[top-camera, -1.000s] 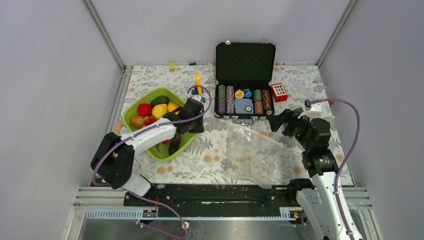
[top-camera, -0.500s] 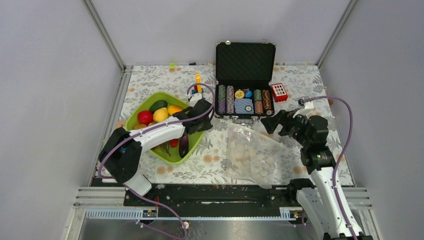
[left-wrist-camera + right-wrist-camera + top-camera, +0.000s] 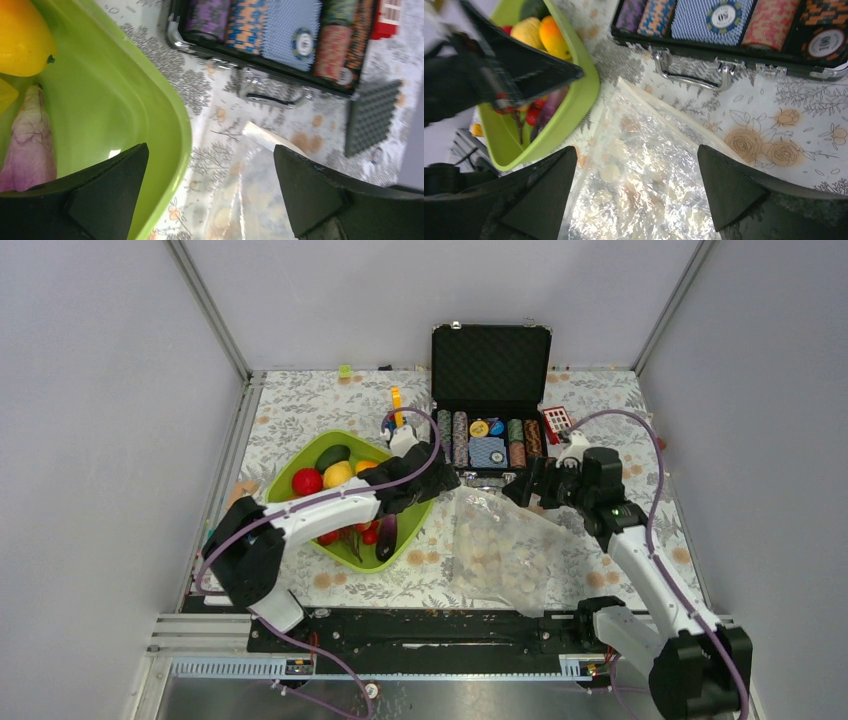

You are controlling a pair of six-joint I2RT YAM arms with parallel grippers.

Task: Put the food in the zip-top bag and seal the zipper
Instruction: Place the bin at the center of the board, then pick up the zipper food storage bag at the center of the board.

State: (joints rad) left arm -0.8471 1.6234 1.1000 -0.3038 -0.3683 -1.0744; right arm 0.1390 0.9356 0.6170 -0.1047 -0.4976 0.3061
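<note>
The zip-top bag needs its opening held open so the food can go in, so my right gripper will next grab the bag by its top edge.
The food lies in the lime-green tray: red, yellow, dark green and orange pieces, red berries and a purple piece. The clear zip-top bag lies flat right of the tray. My left gripper is open and empty, between the tray's right rim and the bag's top left corner. In the left wrist view, the left gripper straddles the tray rim and the bag. My right gripper is open and empty over the bag's top edge. In the right wrist view, the right gripper hangs above the bag.
An open black case with striped poker chips stands just behind the bag, its handle facing the bag. A small red and white thing lies at the case's right. Grey walls close in the floral table.
</note>
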